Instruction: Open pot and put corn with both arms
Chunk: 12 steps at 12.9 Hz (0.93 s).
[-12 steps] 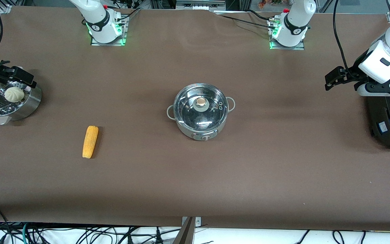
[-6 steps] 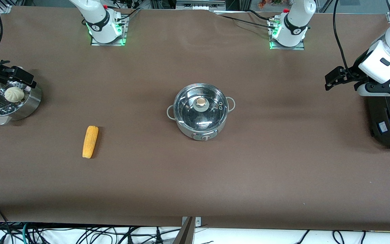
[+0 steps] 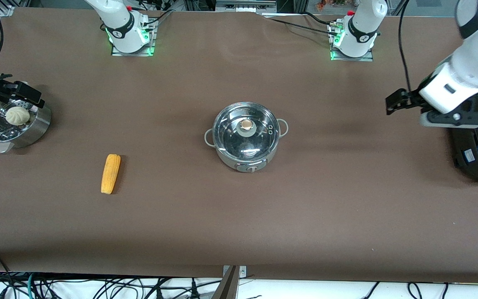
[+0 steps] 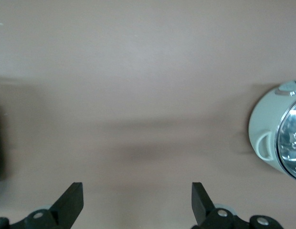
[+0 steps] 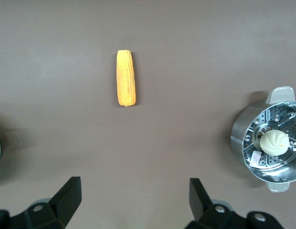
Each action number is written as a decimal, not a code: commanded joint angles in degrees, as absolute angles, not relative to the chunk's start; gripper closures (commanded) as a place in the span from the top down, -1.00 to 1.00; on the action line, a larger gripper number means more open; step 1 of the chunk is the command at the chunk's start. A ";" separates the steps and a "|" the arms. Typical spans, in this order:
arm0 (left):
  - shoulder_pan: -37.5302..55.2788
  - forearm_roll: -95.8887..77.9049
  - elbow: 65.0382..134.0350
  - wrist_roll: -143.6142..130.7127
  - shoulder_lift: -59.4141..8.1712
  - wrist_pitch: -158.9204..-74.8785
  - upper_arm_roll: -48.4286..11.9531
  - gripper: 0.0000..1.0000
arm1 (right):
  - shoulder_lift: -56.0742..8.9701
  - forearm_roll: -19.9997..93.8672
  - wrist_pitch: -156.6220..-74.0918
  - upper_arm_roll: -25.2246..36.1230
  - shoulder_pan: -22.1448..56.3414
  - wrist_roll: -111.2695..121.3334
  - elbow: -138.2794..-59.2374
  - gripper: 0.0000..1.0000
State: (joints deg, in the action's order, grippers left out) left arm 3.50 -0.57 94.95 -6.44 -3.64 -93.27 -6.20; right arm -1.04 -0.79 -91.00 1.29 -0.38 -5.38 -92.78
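Note:
The left gripper grabs the glass lid by its tan knob next, to open the steel pot for the corn.
The steel pot stands mid-table with its glass lid on; the tan knob is on top. Its edge shows in the left wrist view. The corn lies on the table toward the right arm's end, nearer the front camera than the pot; it also shows in the right wrist view. My left gripper is open and empty, up over bare table between the pot and the black cooker. My right gripper is open and empty, high up beside the steamer.
A steel steamer with a white bun stands at the right arm's end. A large black round cooker stands at the left arm's end. Brown table cover spreads around the pot and corn.
My left arm has swung a little toward the pot, away from the black cooker. The right arm, pot and corn have not moved.

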 commanded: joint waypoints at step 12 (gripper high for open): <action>35.67 -2.72 76.11 -34.37 -34.44 -108.61 -6.42 1.00 | -26.16 -0.70 -108.86 0.09 1.32 -5.89 -91.85 1.00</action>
State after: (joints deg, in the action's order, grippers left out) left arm 34.24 -1.60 79.25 -34.28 -30.30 -107.16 -7.12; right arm -20.65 -1.09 -105.08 0.38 0.57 -5.38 -93.53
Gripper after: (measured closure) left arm 0.000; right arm 0.000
